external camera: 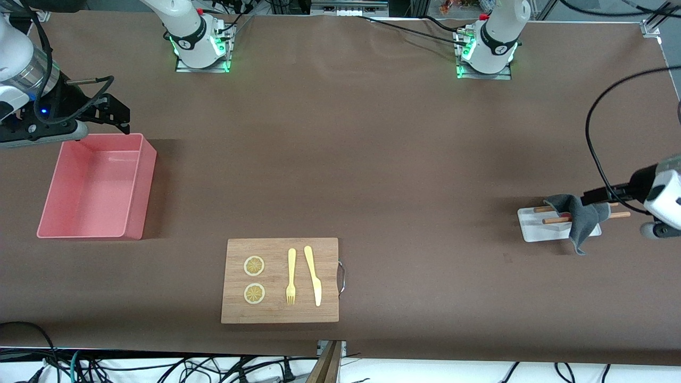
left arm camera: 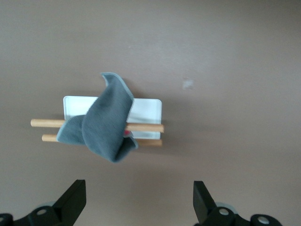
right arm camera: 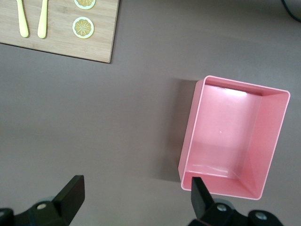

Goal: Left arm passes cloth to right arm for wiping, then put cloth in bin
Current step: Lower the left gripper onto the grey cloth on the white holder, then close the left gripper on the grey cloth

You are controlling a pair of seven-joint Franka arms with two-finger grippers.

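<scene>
The loose corner of the cloth reaching past the edge of the white holder is the part my left gripper should grab next, to pass the dark grey cloth to my right arm for wiping.
The dark grey cloth hangs crumpled over two wooden rods on a small white tray toward the left arm's end of the table. My left gripper hovers open over the table beside the tray, its fingers wide apart, short of the cloth and holding nothing. The pink bin stands empty toward the right arm's end. My right gripper waits open and empty over the table at the bin's corner.
A wooden cutting board with a metal handle lies nearer the front camera. On it are two lemon slices, a yellow fork and a yellow knife. The brown table covering ends near the front edge, with cables below.
</scene>
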